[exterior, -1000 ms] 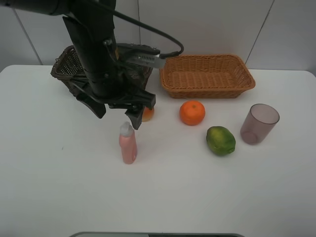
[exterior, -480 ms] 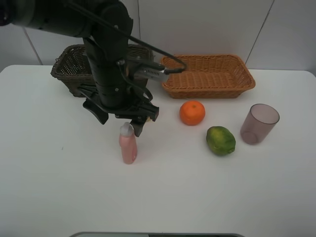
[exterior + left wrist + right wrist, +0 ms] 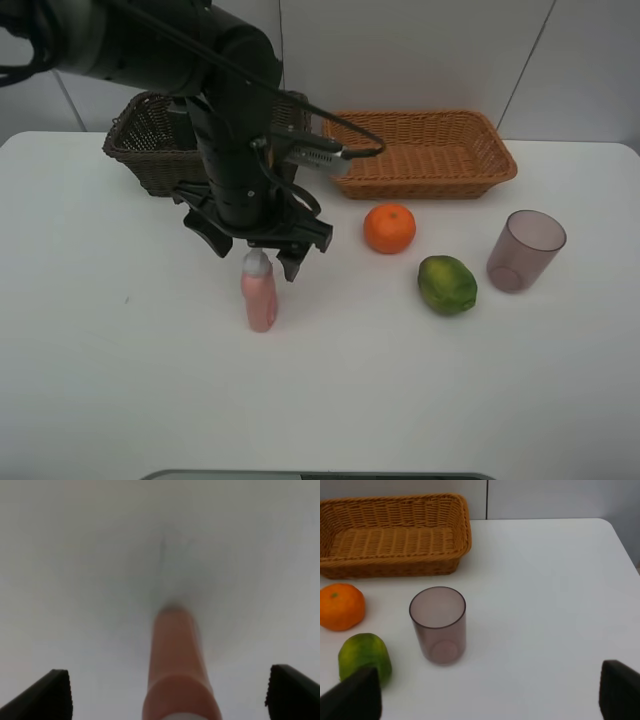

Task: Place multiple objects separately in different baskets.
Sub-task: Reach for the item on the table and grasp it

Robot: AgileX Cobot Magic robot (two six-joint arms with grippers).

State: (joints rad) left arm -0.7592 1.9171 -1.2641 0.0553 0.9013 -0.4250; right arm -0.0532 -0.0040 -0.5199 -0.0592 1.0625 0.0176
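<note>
The fingers of my left gripper reach only to the white cap [image 3: 257,263], so they need to come down to the bottle's body before they close on the pink body [image 3: 261,302] of the bottle.
A pink white-capped bottle [image 3: 259,292] stands upright on the white table. My left gripper [image 3: 255,252] hangs open just above its cap, one finger on each side. In the left wrist view the bottle [image 3: 177,670] rises between the spread fingertips [image 3: 45,695], untouched. To its right lie an orange [image 3: 389,228], a green citrus fruit [image 3: 447,285] and a translucent purple cup [image 3: 525,250]. The dark brown basket [image 3: 140,140] and the light tan basket [image 3: 420,150] stand at the back. My right gripper [image 3: 485,695] is open with nothing in it, facing the cup [image 3: 438,625], the citrus [image 3: 365,657] and the orange [image 3: 340,606].
The left arm hides part of the dark basket and the table behind the bottle. The tan basket [image 3: 395,535] holds nothing that I can see. A wide stretch of bare table lies between the cup and the right table edge [image 3: 620,545].
The left arm has come down and a little to the right, bringing its open fingers over the pink bottle's cap. A small fruit behind the bottle is now covered by the arm.
</note>
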